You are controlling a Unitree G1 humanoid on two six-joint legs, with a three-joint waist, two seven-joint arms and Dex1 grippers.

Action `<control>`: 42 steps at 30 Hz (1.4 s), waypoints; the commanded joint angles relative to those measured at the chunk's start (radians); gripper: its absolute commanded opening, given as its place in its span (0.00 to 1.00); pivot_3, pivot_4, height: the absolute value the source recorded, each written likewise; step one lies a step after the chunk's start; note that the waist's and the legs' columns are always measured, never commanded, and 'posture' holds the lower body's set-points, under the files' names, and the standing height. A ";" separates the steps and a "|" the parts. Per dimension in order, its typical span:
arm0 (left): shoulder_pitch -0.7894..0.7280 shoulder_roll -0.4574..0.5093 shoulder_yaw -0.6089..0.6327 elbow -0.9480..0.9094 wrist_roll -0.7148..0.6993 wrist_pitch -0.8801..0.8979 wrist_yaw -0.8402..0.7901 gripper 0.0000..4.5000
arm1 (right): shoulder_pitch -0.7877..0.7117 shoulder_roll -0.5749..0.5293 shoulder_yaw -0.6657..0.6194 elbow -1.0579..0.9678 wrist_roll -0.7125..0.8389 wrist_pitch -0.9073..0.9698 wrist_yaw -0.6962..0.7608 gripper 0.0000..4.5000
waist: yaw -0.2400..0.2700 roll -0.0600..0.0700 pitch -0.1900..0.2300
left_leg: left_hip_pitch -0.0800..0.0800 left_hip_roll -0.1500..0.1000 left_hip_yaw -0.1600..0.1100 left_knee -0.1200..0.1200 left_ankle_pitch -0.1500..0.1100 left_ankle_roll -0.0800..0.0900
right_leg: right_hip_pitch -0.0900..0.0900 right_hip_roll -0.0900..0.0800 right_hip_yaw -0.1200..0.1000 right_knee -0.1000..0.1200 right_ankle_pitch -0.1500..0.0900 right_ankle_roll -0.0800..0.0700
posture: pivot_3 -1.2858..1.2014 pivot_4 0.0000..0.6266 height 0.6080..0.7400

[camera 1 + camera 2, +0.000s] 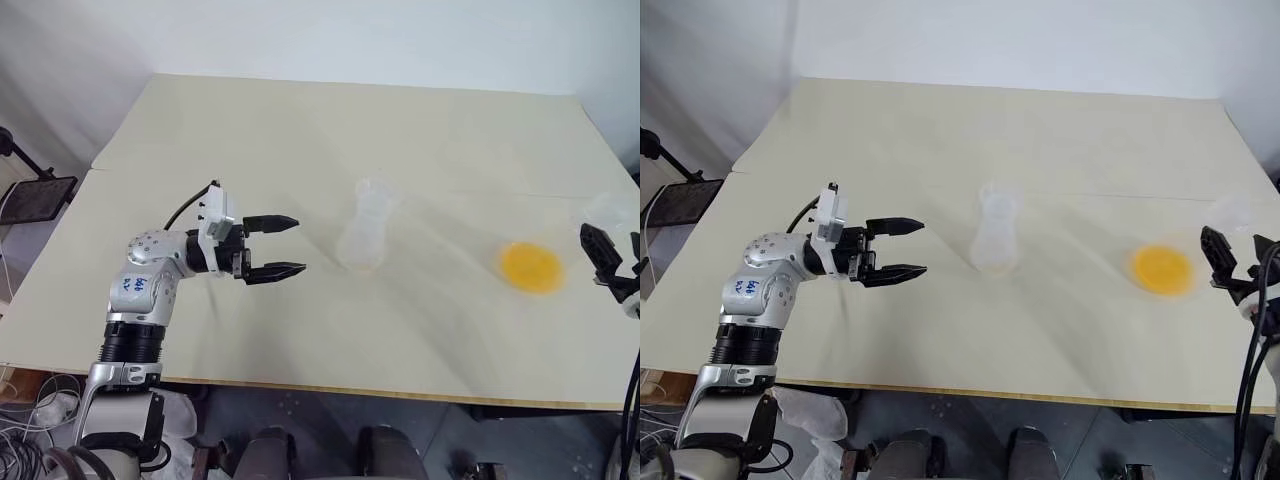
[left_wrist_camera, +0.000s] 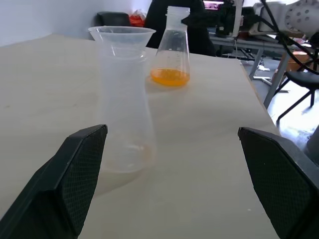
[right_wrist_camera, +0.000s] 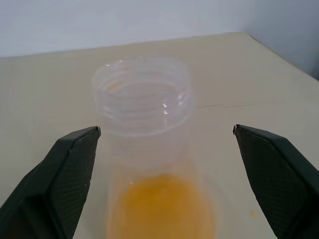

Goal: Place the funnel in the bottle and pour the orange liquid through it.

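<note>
My fingertips stop short of the flask's neck [image 1: 606, 212] [image 3: 144, 99], so it is too early to close. My right gripper moves toward the neck first, then closes on the neck.
The frosted conical bottle [image 1: 362, 240] stands upright mid-table with the clear funnel [image 2: 122, 36] seated in its neck. My left gripper [image 1: 300, 245] is open, level and pointing at the bottle from its left, a short gap away, with nothing between its fingers. To the right, the orange liquid [image 1: 530, 267] pools in the bottom of a clear wide-mouthed flask [image 3: 143, 94]. My right gripper [image 1: 612, 250] is open at the table's right edge. In the right wrist view the flask's neck stands just ahead of its spread fingers, untouched.
The cream table [image 1: 300, 130] has bare surface behind and in front of the two vessels. Its right edge runs close to the flask. Chairs and desks stand beyond the table's far side in the left wrist view.
</note>
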 commanded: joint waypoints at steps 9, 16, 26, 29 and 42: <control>-0.001 0.013 0.004 -0.055 -0.033 0.002 0.028 0.99 | -0.160 -0.013 0.090 0.173 -0.125 -0.107 0.096 1.00 | -0.001 0.000 0.000 | 0.000 0.000 0.001 0.000 0.000 0.000 | 0.000 0.000 0.000 -0.001 0.000 0.000 | 0.52 0.24 1.00; -0.003 0.014 0.002 -0.064 -0.039 0.003 0.037 0.99 | -0.258 0.001 0.116 0.296 -0.189 -0.211 0.131 1.00 | -0.002 0.000 0.000 | -0.001 0.000 0.006 0.000 0.000 0.000 | 0.000 0.000 -0.001 -0.001 0.000 0.000 | 0.52 0.24 1.00; 0.011 0.011 0.002 -0.075 -0.039 -0.002 0.051 1.00 | -0.285 -0.007 0.112 0.339 -0.206 -0.233 0.158 0.56 | -0.002 0.001 0.000 | -0.001 0.001 0.007 0.000 0.000 0.000 | 0.000 0.000 -0.001 -0.001 0.000 0.000 | 0.52 0.24 1.00; 0.008 0.010 0.001 -0.071 -0.037 -0.007 0.053 1.00 | -0.281 -0.005 0.117 0.293 -0.192 -0.225 0.175 0.56 | -0.002 0.001 0.000 | -0.001 0.001 0.007 0.000 0.000 0.000 | 0.000 0.000 -0.001 -0.001 0.000 0.000 | 0.52 0.24 1.00; 0.002 -0.013 -0.005 -0.043 -0.030 -0.027 0.066 1.00 | -0.496 -0.045 0.408 -0.058 -0.349 -0.101 0.097 0.56 | -0.009 0.004 0.002 | -0.001 0.002 0.007 -0.001 0.000 0.000 | -0.002 0.001 0.000 -0.001 0.000 0.000 | 0.52 0.24 1.00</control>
